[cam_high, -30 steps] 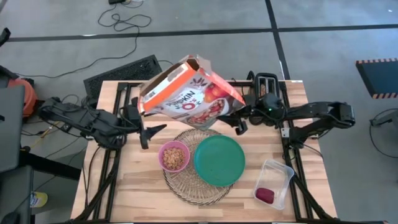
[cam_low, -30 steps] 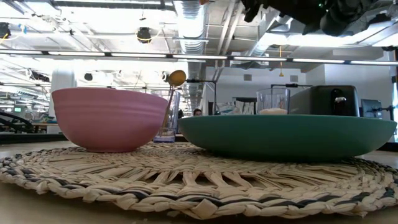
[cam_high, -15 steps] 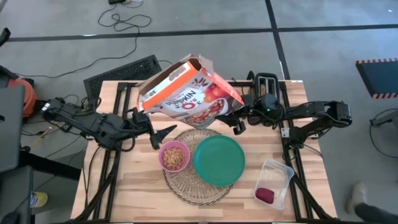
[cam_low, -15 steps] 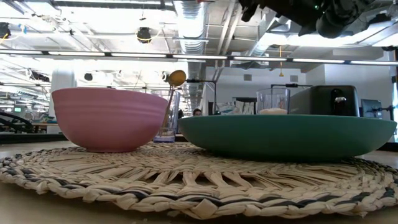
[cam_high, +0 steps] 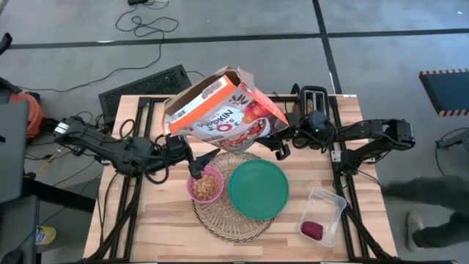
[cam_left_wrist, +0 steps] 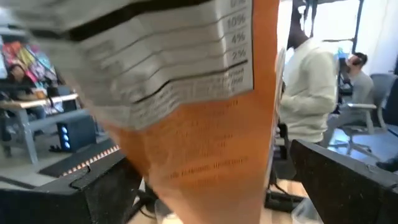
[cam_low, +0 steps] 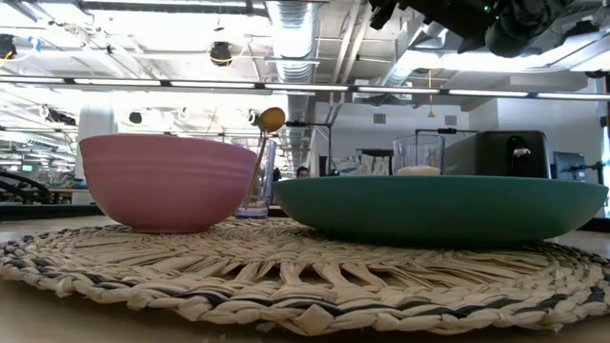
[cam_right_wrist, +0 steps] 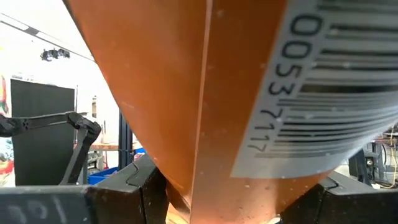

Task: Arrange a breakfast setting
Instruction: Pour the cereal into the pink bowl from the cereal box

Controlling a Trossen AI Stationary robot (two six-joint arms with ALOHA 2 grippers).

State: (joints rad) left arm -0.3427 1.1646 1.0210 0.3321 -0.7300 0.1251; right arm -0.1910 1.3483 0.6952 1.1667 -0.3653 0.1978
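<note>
My left gripper moves farther onto the box next, before it closes on the box, since the box's orange corner point(cam_left_wrist: 208, 171) sits just beyond the gripper's fingers.
An orange cereal box point(cam_high: 220, 110) hangs tilted above the table's far side, its open top point(cam_high: 231, 75) up and toward the left. My right gripper point(cam_high: 281, 141) is shut on its lower end. My left gripper point(cam_high: 201, 163) is open beside the small pink bowl point(cam_high: 205, 185), under the box; the box point(cam_left_wrist: 205, 124) fills the space ahead between its fingers, and I cannot tell whether they touch it. The bowl, with cereal in it, and the teal plate point(cam_high: 258, 188) stand on the round wicker mat point(cam_high: 234, 220). A gold spoon point(cam_low: 271, 120) stands in a glass behind the bowl. My right gripper pinches the cereal box's bottom end, by the barcode point(cam_right_wrist: 249, 162), between its two fingers point(cam_right_wrist: 124, 190). The fingers come level from the table's right. The box is lifted clear of the table, tilted, and slants up and to the left from the hold.
A clear plastic tub point(cam_high: 325, 209) at the near right holds a dark-red fruit point(cam_high: 313, 229). A black toaster point(cam_high: 314, 99) stands at the far right, behind my right arm. A person's legs point(cam_high: 432, 220) show on the floor right of the table.
My left gripper has gone toward the table's right edge, from the left of the mat to the pink bowl's far rim under the box, and has stayed open. The box stays held up by my right gripper.
</note>
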